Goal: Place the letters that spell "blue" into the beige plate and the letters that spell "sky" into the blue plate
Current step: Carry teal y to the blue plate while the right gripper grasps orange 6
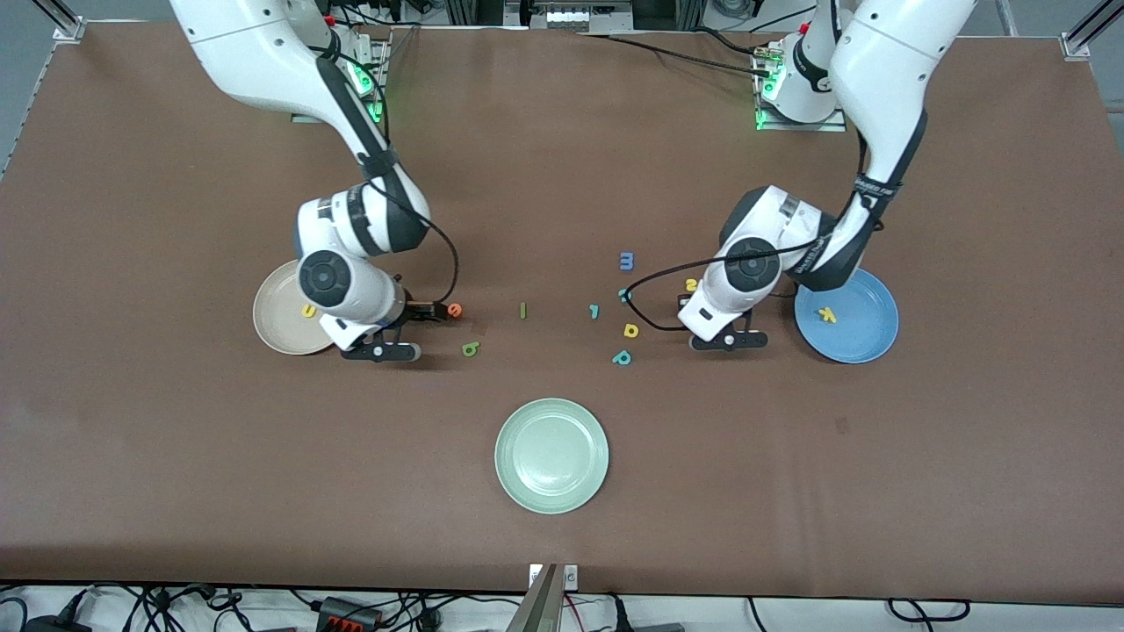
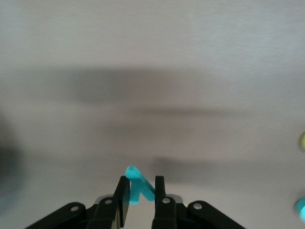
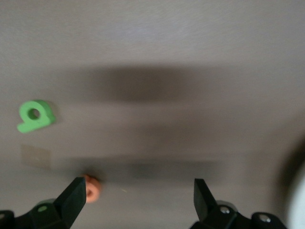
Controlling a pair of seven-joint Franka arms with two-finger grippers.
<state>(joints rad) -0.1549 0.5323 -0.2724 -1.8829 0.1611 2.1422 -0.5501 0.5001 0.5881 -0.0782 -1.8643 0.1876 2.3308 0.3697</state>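
Note:
The orange e (image 1: 455, 310) lies beside one finger and closing now would miss, so it is too early to close. My right gripper should move about 4 cm sideways toward the e and lower about 2 cm next, then close on it.
My left gripper (image 1: 729, 341) (image 2: 141, 188) is shut on the teal y (image 2: 138, 187), low over the table beside the blue plate (image 1: 865, 347). The yellow k (image 1: 826, 313) lies in that plate. The yellow s (image 1: 691, 284) rests on the table near the left wrist. My right gripper (image 1: 408, 332) (image 3: 138, 195) stands open beside the beige plate (image 1: 277, 329), which holds the yellow u (image 1: 308, 310). The orange e (image 1: 454, 309) (image 3: 90, 188) lies right by one fingertip. Close by are the green b (image 1: 471, 348) (image 3: 35, 116) and the green l (image 1: 523, 310).
A pale green plate (image 1: 551, 496) sits nearer the front camera at mid table. Loose letters lie between the arms: blue m (image 1: 627, 260), teal c (image 1: 624, 296), another small teal letter (image 1: 594, 311), yellow a-like letter (image 1: 630, 330), teal p (image 1: 622, 357).

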